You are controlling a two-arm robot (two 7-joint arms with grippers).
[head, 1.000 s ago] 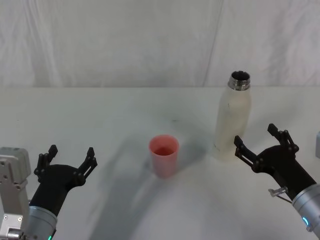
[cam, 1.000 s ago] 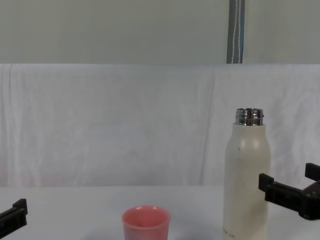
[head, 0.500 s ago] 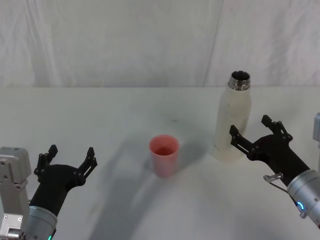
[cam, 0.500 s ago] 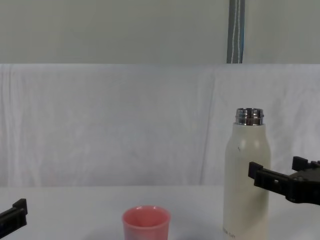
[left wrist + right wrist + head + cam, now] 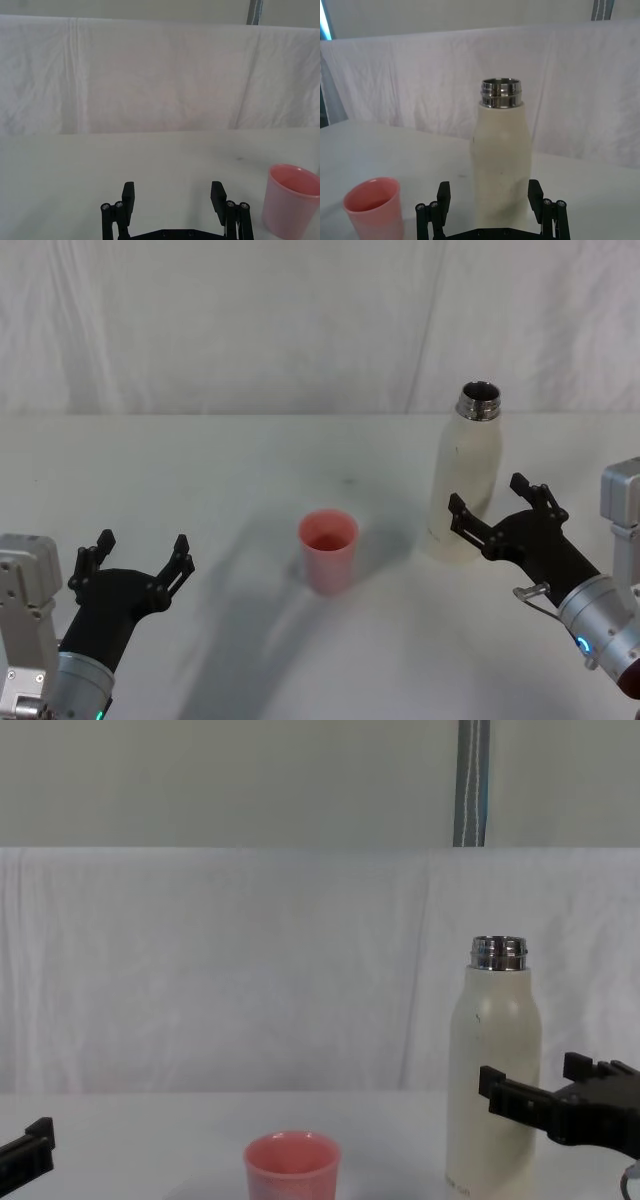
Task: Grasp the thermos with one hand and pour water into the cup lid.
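Next, my right gripper grabs the thermos by its straight-sided lower body [image 5: 486,1132] to pour, since the thermos slopes inward at its shoulder [image 5: 497,995] below the steel neck.
The thermos [image 5: 466,475] is a tall cream-white bottle with an open steel neck, standing upright at the right of the white table; it also shows as the thermos [image 5: 501,165] and the thermos [image 5: 495,1070]. My right gripper [image 5: 488,502] is open just in front of it, its fingers [image 5: 443,196] spread on either side of the body without touching. The cup lid [image 5: 328,549] is a small pink cup standing upright left of the thermos, also the cup lid [image 5: 294,206]. My left gripper [image 5: 140,555] rests open at the near left, holding nothing.
A white cloth backdrop [image 5: 250,330] rises behind the table. A grey pole [image 5: 472,782] stands behind the cloth. Bare tabletop [image 5: 220,470] spreads between the cup and the left gripper.
My right gripper has moved left and forward toward the thermos, bringing its open fingers up to the bottle's lower body. The left arm, the cup and the thermos have stayed still.
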